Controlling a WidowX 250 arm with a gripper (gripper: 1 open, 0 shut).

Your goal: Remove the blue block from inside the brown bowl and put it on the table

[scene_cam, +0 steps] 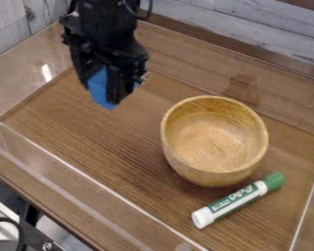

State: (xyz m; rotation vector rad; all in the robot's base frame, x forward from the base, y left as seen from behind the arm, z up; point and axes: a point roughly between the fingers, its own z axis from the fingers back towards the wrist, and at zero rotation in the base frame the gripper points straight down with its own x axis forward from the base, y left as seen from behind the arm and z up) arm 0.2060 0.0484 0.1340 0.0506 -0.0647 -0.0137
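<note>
My gripper keeps holding the blue block for now until it is lowered, since the block's lower edge hangs above the wood surface.
My gripper [107, 90] hangs over the left part of the table [94, 137], pointing down and shut on the blue block [105, 89], which shows between the black fingers. The block is held clear above the wood surface, well to the left of the brown bowl [215, 139]. That round wooden bowl stands at the right of the table with nothing inside it.
A green-and-white marker [238, 200] lies in front of the bowl near the right front corner. Low clear plastic walls [68, 172] border the tabletop on all sides.
</note>
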